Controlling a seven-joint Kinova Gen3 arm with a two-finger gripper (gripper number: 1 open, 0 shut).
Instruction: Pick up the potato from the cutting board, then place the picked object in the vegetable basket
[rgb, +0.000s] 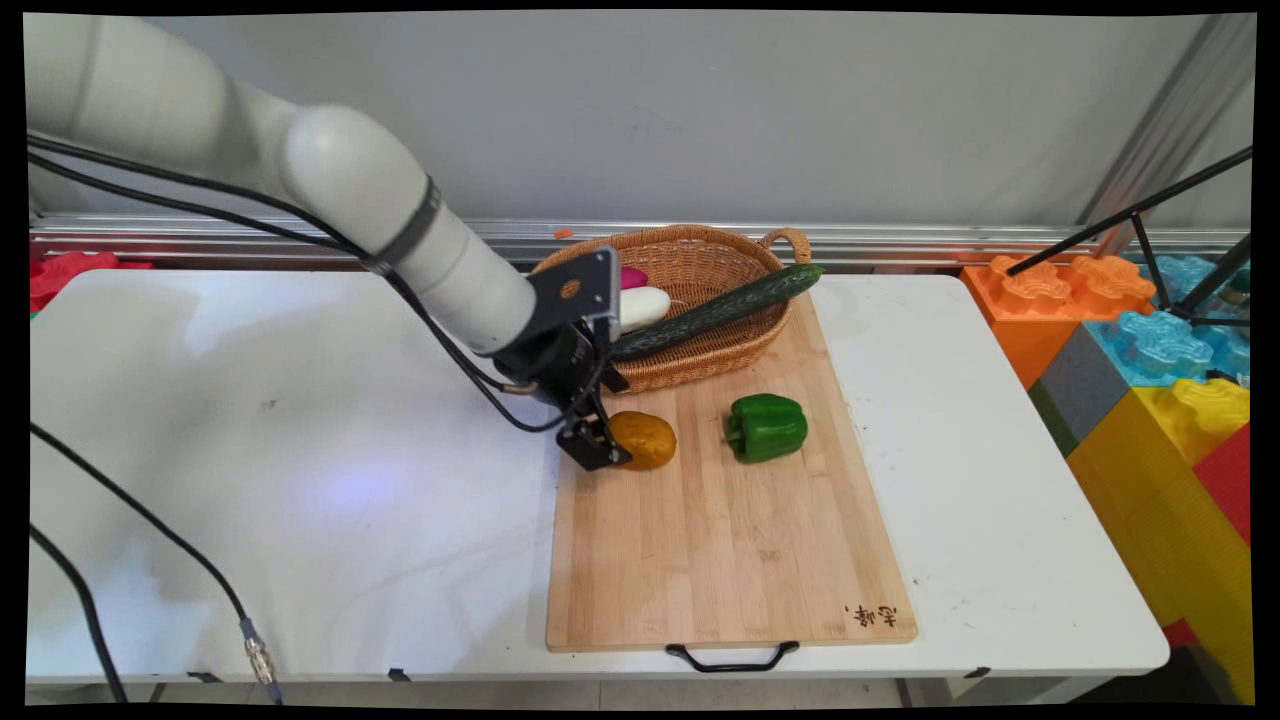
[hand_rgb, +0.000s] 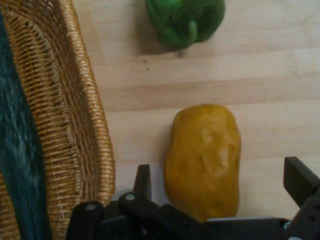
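Observation:
Next, my gripper grabs the yellow-brown potato (rgb: 645, 440) by its long sides, to put it into the wicker basket (rgb: 699, 270).
A yellow-brown potato (rgb: 645, 440) lies on the far left part of a bamboo cutting board (rgb: 720, 560). My gripper (rgb: 598, 446) is low over the board at the potato's left end. In the hand view the gripper (hand_rgb: 220, 172) is open, and the potato (hand_rgb: 202, 160) lies between its two fingers (hand_rgb: 143, 180) without being squeezed. A green bell pepper (rgb: 765, 427) rests on the board a short way to the potato's right, and it shows as the pepper (hand_rgb: 185, 20) at the top of the hand view.
A wicker basket (rgb: 700, 255) stands on the board's far end, right behind the gripper. It holds a long cucumber (rgb: 720, 310), a white vegetable (rgb: 642, 308) and something pink (rgb: 633, 277). Big coloured foam blocks (rgb: 1150, 390) stand beyond the table's right edge.

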